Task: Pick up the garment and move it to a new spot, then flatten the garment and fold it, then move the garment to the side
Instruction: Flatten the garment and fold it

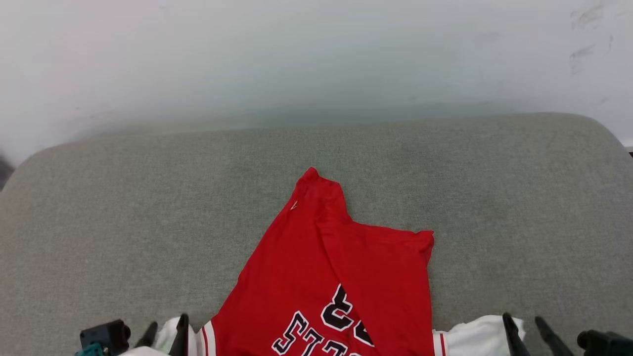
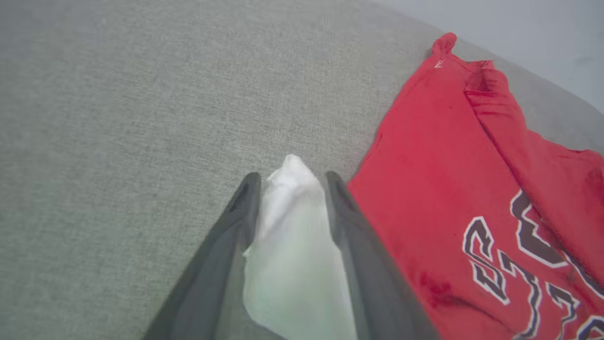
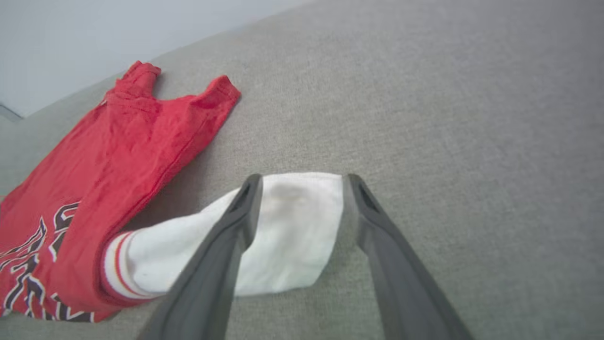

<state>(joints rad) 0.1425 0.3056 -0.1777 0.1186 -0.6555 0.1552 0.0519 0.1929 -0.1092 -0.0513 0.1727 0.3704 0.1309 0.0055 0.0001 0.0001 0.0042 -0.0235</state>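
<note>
I should take hold of the red corner at the far right next with my right gripper, as that side lies folded over the number on the front. The garment's red body (image 1: 332, 279) lies slack on the cushion.
The garment (image 1: 336, 267), a red jersey with dark white-outlined letters, lies crumpled on the grey cushion, its hem end pointing away from me and partly folded over. My left gripper (image 1: 168, 324) stands open at the lower left, and the white left sleeve (image 2: 292, 245) lies between its parted fingers (image 2: 245, 208). At the lower right my right gripper (image 1: 521, 319) is open too, straddling the white right sleeve (image 3: 292, 226) with its red-and-white stripes. The garment (image 2: 448, 165) spreads to the right in the left wrist view, and the garment (image 3: 127, 141) to the left in the right wrist view.
A grey fabric cushion (image 1: 148, 198) carries everything; its rounded far edge meets a pale wall (image 1: 296, 59). Bare cushion stretches to the left, right and far side of the jersey.
</note>
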